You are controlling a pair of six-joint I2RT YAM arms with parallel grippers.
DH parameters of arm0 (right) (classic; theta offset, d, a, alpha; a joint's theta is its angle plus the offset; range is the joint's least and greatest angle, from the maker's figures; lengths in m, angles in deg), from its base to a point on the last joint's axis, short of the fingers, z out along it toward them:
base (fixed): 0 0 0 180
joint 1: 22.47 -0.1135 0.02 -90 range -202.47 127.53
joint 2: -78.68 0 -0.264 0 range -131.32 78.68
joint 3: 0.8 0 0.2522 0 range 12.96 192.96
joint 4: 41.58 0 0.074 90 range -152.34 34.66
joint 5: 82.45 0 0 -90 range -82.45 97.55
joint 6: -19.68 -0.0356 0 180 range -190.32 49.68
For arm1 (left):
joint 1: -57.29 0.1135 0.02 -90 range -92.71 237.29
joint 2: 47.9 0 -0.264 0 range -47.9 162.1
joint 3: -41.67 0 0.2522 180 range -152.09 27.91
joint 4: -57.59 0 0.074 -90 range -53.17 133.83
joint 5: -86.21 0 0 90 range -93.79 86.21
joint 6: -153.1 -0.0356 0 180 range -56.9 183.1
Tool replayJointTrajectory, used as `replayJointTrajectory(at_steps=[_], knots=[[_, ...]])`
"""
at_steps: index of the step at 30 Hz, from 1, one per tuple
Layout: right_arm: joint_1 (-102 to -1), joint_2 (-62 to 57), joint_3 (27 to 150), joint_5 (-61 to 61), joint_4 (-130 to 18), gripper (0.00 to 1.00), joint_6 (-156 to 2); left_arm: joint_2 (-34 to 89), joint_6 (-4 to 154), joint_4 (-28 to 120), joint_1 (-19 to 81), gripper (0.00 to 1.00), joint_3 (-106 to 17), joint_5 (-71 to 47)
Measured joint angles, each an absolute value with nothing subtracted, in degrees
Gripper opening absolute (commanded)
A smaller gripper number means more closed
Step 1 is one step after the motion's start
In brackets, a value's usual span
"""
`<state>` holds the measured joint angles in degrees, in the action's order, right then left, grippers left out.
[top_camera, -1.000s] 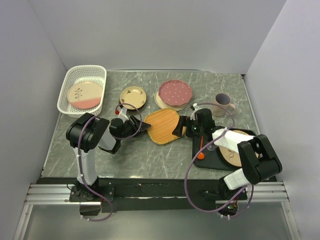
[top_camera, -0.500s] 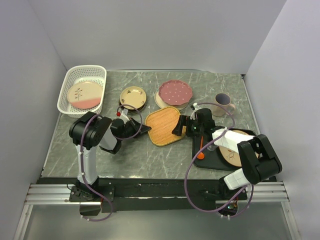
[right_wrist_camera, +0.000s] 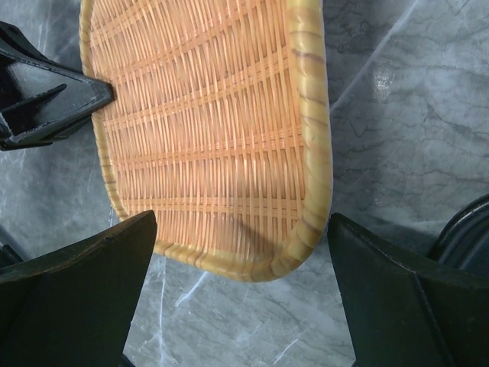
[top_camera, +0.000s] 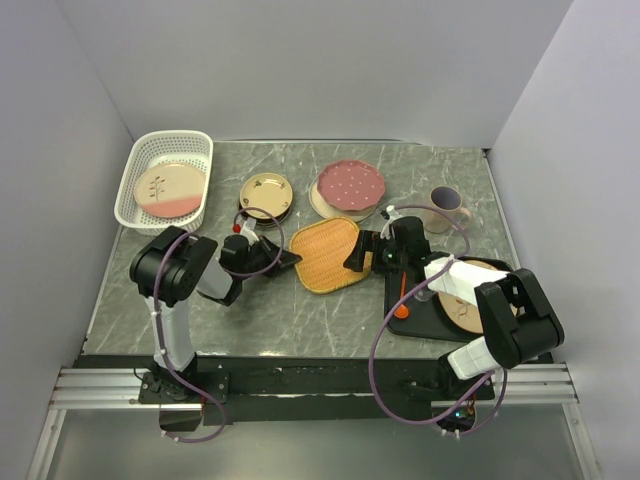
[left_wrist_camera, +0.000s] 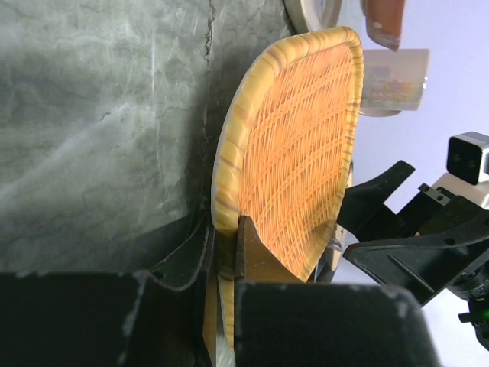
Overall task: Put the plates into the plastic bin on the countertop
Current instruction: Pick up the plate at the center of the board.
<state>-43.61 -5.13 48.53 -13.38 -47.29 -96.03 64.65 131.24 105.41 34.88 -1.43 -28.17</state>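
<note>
The woven plate would rise with my left gripper now, its fingers shut on the plate's raised rim.
The orange-brown woven squarish plate [top_camera: 330, 254] lies mid-countertop [top_camera: 300, 315], its left edge raised. My left gripper [top_camera: 291, 259] is shut on that edge; in the left wrist view the fingers pinch the rim [left_wrist_camera: 225, 246] of the woven plate [left_wrist_camera: 298, 145]. My right gripper [top_camera: 359, 252] stands open at the plate's right side, its fingers apart either side of the woven plate's [right_wrist_camera: 206, 122] near corner [right_wrist_camera: 241, 229]. The white plastic bin [top_camera: 165, 146] at the back left holds the pink-and-cream sprig plate [top_camera: 168, 190].
A small tan plate [top_camera: 266, 193] sits on a dark one behind the left gripper. The pink polka-dot plate [top_camera: 351, 184] tops a cream plate. A mug [top_camera: 445, 205] stands back right. A black tray [top_camera: 418, 322] with a plate [top_camera: 462, 300] lies under the right arm.
My left gripper has shut on the woven plate's left edge, and the plate has shifted slightly. The right gripper has stayed open in place.
</note>
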Motion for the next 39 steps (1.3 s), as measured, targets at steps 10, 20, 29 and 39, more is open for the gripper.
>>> replayJointTrajectory(at_steps=[10,20,29,39], knots=[[-43.61,-4.70,48.53,-13.55,-47.20,1.00,-96.03,57.90,127.77,94.79,34.75,0.01,-1.47,-26.18],[-43.61,-3.47,48.53,-13.55,-47.00,1.00,-96.01,50.27,123.46,85.02,34.72,0.01,-0.56,-23.39],[-43.61,-2.88,48.51,-13.55,-46.22,1.00,-96.01,40.98,119.48,75.27,34.85,0.01,-0.56,-20.35],[-43.61,-2.82,48.51,-13.57,-45.74,1.00,-96.01,33.75,116.05,65.48,38.18,0.01,-1.23,-19.85]])
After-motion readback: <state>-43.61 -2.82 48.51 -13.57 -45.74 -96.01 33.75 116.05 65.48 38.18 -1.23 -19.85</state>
